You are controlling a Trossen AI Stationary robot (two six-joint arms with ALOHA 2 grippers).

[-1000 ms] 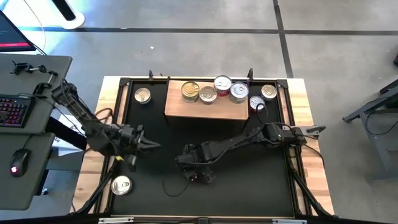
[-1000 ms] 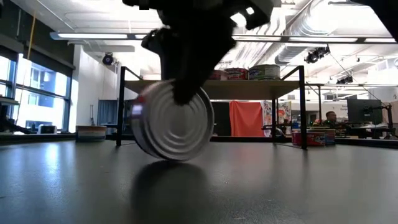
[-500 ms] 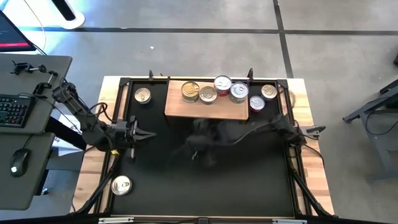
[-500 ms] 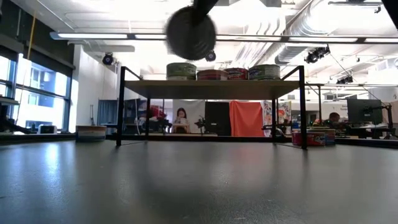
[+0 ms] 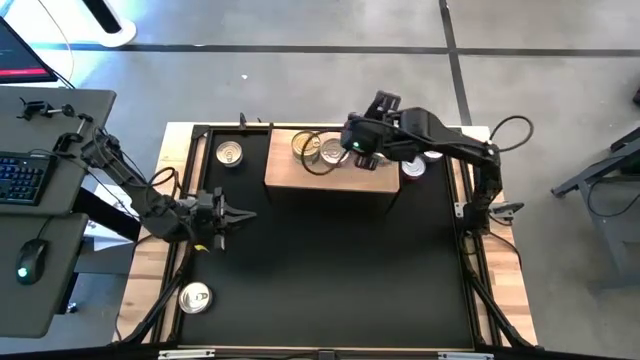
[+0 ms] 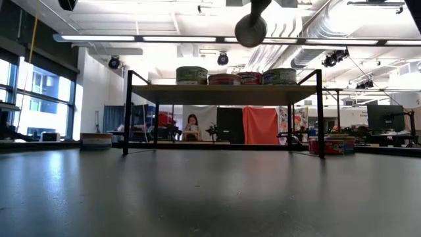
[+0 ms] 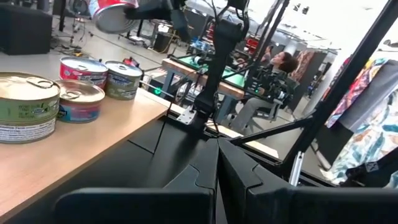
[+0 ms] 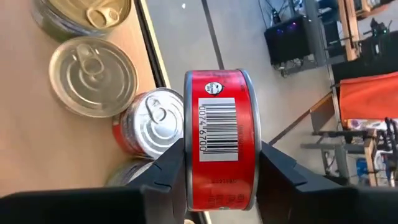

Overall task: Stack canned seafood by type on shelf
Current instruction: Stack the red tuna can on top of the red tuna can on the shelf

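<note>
My right gripper should lower the red can onto the silver lid of the shelf's red-sided can before releasing.
My right gripper (image 5: 358, 142) hangs over the light wooden shelf (image 5: 330, 178), shut on a red-sided can (image 8: 219, 146) turned on its edge. From the low view this can (image 6: 250, 29) is a dark disc above the shelf's row of cans (image 6: 237, 77). On the shelf stand a gold-lidded can (image 5: 307, 146), a silver one (image 5: 333, 152) and a red-sided one (image 8: 152, 121). My left gripper (image 5: 240, 213) waits shut over the mat's left part, touching nothing. My right gripper pinches the red can between its two fingers (image 8: 168, 168), one on each flat lid, with the barcoded side wall (image 8: 219, 134) facing the wrist camera. It comes from above. The can is lifted clear above the shelf's cans, with its round faces upright.
Loose cans stand on the black mat: one at the far left (image 5: 230, 153), one at the near left (image 5: 195, 297), and two right of the shelf (image 5: 413, 168). A wooden table rim (image 5: 500, 270) frames the mat. People and desks show in the room beyond.
My right gripper has lifted the can off the middle of the mat and carried it up and toward the far edge, until it hangs over the shelf. The can has stayed on edge in the hold. My left gripper has shifted slightly toward the far edge.
</note>
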